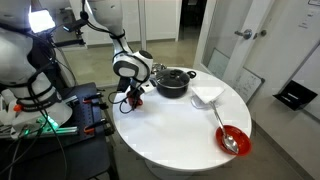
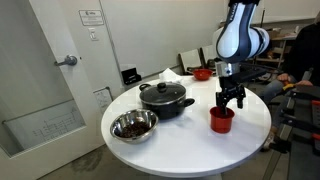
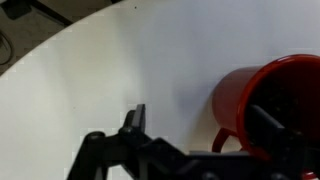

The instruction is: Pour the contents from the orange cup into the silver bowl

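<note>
Next, my gripper reaches the orange cup [image 2: 221, 120] and grabs the cup's rim, one finger inside, one outside. This leaves the cup's opening open to pour.
The red cup [image 2: 221, 120] stands upright on the white round table [image 2: 190, 135], near the edge; it also shows under the arm in an exterior view [image 1: 138, 100]. My gripper [image 2: 231, 102] hangs straight down over it, open. In the wrist view the cup [image 3: 262, 95] fills the right side, with a small loop handle towards the camera. One finger [image 3: 135, 118] stands outside the cup over bare table; the other is a dark blur at the cup's mouth. The silver bowl [image 2: 133, 125] sits at the opposite side of the table, past the dark pot. The cup's contents are hidden.
A dark two-handled lidded pot [image 2: 165, 97] stands between cup and silver bowl. A red bowl with a spoon [image 1: 232, 139] sits near the table's rim, and a white cloth [image 1: 207, 93] lies beside the pot. A cart with equipment [image 1: 60, 110] stands next to the table.
</note>
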